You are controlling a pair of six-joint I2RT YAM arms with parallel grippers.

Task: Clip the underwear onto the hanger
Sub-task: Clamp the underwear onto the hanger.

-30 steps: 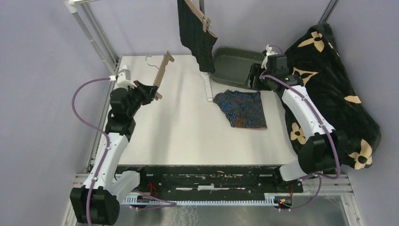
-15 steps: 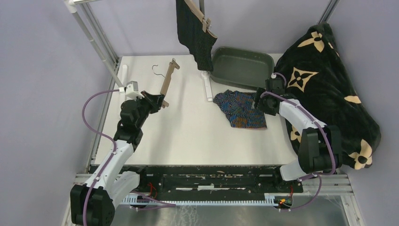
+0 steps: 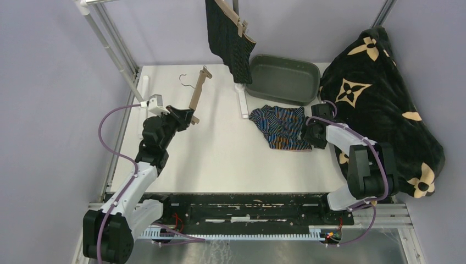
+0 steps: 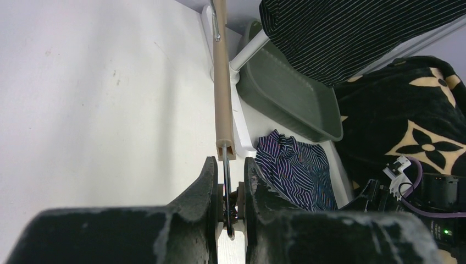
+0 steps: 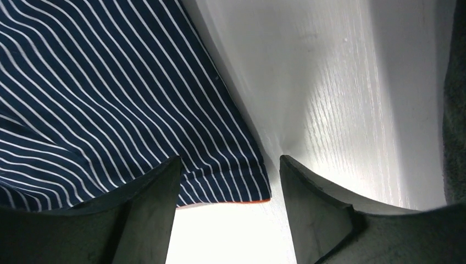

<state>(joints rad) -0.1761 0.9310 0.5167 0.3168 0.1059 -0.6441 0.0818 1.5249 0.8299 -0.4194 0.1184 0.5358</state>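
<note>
The right gripper grabs the orange-edged corner (image 3: pixel 307 147) (image 5: pixel 237 186) of the navy striped underwear next, to rearrange the underwear on the table before letting go of it again.
My left gripper (image 3: pixel 184 117) is shut on the metal clip at one end of a tan wooden hanger (image 3: pixel 197 93), held tilted above the table's left half. The left wrist view shows its bar (image 4: pixel 222 82) running away from the jaws (image 4: pixel 228 187). The navy striped underwear (image 3: pixel 283 126) lies crumpled on the table right of centre. Low at its right edge my right gripper (image 3: pixel 305 135) stands open. A corner of the underwear (image 5: pixel 110 82) lies between its fingers (image 5: pixel 226 165). The black pinstriped underwear (image 3: pixel 228 38) hangs from another hanger at the back.
A dark green basin (image 3: pixel 283 78) sits at the back right. A big black blanket with tan flowers (image 3: pixel 379 104) is heaped along the right edge. A white stand base (image 3: pixel 242 99) lies behind the navy underwear. Metal frame posts (image 3: pixel 110 38) rise at the back left.
My right arm came from the basin toward the near side and down to the navy underwear's right edge. The left arm carried the hanger a little right and nearer.
</note>
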